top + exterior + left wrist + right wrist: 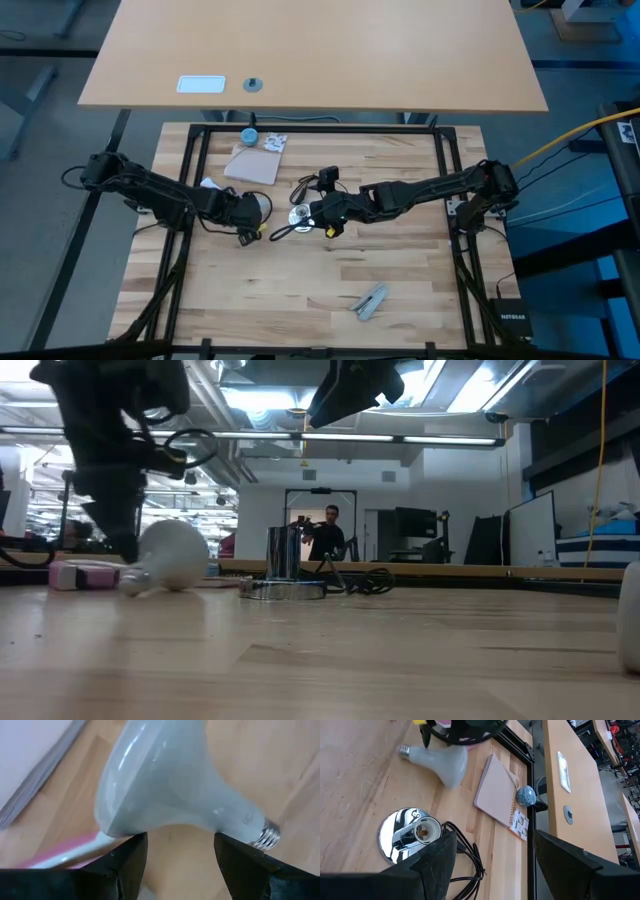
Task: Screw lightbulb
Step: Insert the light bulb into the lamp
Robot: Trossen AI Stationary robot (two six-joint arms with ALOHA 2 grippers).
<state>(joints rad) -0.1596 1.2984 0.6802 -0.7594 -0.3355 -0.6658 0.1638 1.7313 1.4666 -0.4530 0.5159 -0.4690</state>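
Note:
My left gripper needs to grab the lightbulb by its tapered neck (226, 809) next. Then the lightbulb's metal screw base (268, 835) stays free to go into the lamp.
The frosted-white lightbulb (170, 785) lies on its side on the wooden table (330, 265), resting on its wide globe and its greyish screw neck (267, 836). My left gripper (181, 862) hangs open just above it, slanting down, one finger toward the globe and one toward the neck; I see no touch. In the low view the lightbulb (168, 557) lies under the left arm. My right gripper (492, 865) waits open, raised over the shiny silver disc (407, 835) with the black cord. From above, the lightbulb (258, 205) is left of the disc (298, 215).
A pinkish notebook (252, 163) and a small blue cap (249, 135) lie toward the far edge. A pink-and-white item (85, 573) lies beside the lightbulb. A silvery object (370, 300) lies near the front right. Black frame rails (190, 180) border the table.

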